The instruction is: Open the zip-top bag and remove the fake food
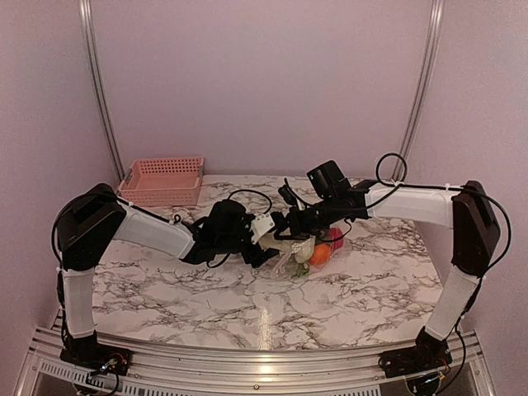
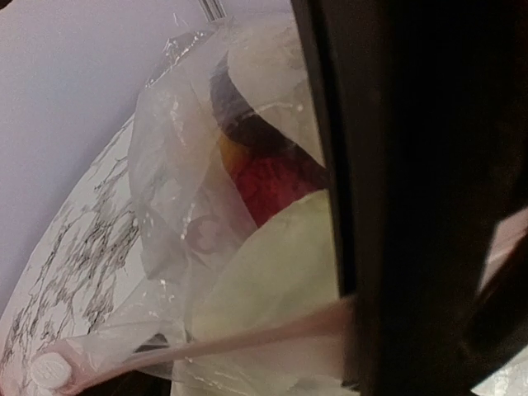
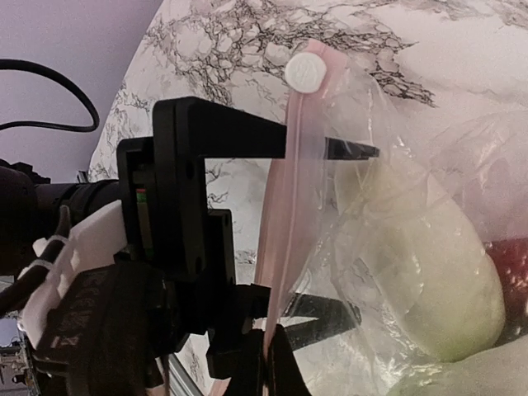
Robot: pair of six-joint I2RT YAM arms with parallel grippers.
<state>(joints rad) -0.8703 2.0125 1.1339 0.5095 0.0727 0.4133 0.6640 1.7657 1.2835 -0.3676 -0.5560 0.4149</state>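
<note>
The left gripper grabs the pale green piece [image 2: 272, 272] across its end nearest the pink zip strip next, to draw it lengthwise from the bag.
The zip-top bag [image 1: 289, 261] lies mid-table with the fake food inside: an orange piece [image 1: 320, 254] and a red one [image 1: 335, 239]. In the left wrist view the bag [image 2: 165, 165] holds a pale green piece [image 2: 272, 272], a red one [image 2: 276, 177] and a dark purple one [image 2: 239, 115]. My right gripper [image 3: 272, 356] is shut on the bag's pink zip strip [image 3: 289, 198], below its white slider [image 3: 307, 73]. My left gripper [image 3: 365, 233] is open, jaws spread wide, with both fingers reaching past the strip against the plastic. Both grippers meet at the bag's left end [image 1: 280, 235].
A pink slotted basket [image 1: 161, 180] stands at the back left of the marble table [image 1: 247, 305]. Metal frame posts rise at the back left and back right. A metal rail runs along the near edge.
</note>
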